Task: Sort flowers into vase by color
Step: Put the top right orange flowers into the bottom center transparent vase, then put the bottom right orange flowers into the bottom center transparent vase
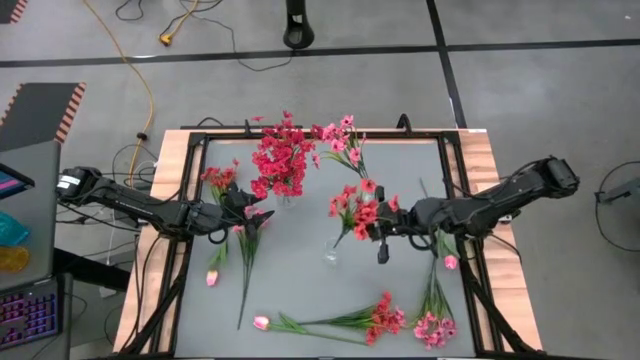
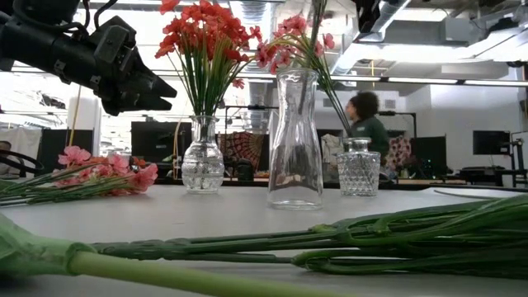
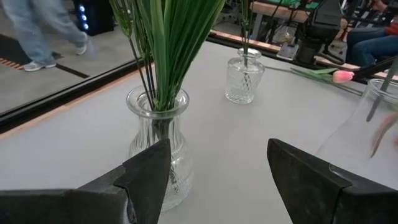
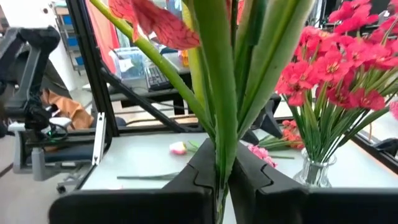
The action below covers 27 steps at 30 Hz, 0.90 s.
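Note:
My right gripper releases the red spray now, since the spray's lower stems reach into the mid-table vase (image 1: 332,252) and it would remain in the vase.
A narrow-necked vase (image 1: 281,192) holds a full bunch of red flowers (image 1: 280,160). A small cut-glass vase (image 2: 359,169) holds pink flowers (image 1: 342,138). A tall clear vase (image 2: 294,140) stands mid-table. My right gripper (image 1: 379,229) hovers beside and above it, shut on a red spray (image 1: 356,208) whose stems stand upright. In the left wrist view a stem seems to reach into the tall vase (image 3: 373,118). My left gripper (image 3: 217,168) waits open at the left, just short of the red-flower vase (image 3: 158,124), touching nothing. My right gripper pinches the spray's bundled green stems (image 4: 221,163) between its two fingers, well below the blossoms. The fingers come in level from the table's right side and lie across the stems. The spray stands upright, blossoms up, with its lower part hanging below the fingers.
Loose flowers lie on the table: a red spray (image 1: 382,318) and a pink spray (image 1: 435,326) near the front edge, pink tulips (image 1: 262,322) (image 1: 212,278), and stems by the left gripper (image 1: 245,262). A dark frame rail (image 1: 458,190) borders the table. A person (image 2: 369,124) stands in the room behind.

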Tool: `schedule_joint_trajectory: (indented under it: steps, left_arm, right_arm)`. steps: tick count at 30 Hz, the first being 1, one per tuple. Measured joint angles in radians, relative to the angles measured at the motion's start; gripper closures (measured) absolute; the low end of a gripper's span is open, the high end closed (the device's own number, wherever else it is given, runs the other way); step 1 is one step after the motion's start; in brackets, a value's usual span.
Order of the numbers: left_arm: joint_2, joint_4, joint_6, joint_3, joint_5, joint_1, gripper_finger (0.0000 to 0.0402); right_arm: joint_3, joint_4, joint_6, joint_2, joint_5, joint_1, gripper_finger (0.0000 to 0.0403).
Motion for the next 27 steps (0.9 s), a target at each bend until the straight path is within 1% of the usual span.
schedule_joint_trajectory:
  steps: [11,15,22,27]
  left_arm:
    - [0.0,-0.001,0.0,0.0,0.0,0.0,0.0147]
    - [0.0,-0.001,0.0,0.0,0.001,0.0,0.0147]
    - [0.0,-0.001,0.0,0.0,0.001,0.0,0.0147]
    - [0.0,-0.001,0.0,0.0,0.001,0.0,0.0147]
  right_arm:
    - [0.0,-0.015,0.0,-0.003,0.0,0.0,0.0316]
    - [0.0,-0.013,-0.001,-0.003,0.0,0.0,0.0287]
    - [0.0,-0.031,-0.001,-0.003,0.0,0.0,0.0222]
    - [0.0,-0.031,-0.001,-0.003,-0.001,0.0,0.0192]
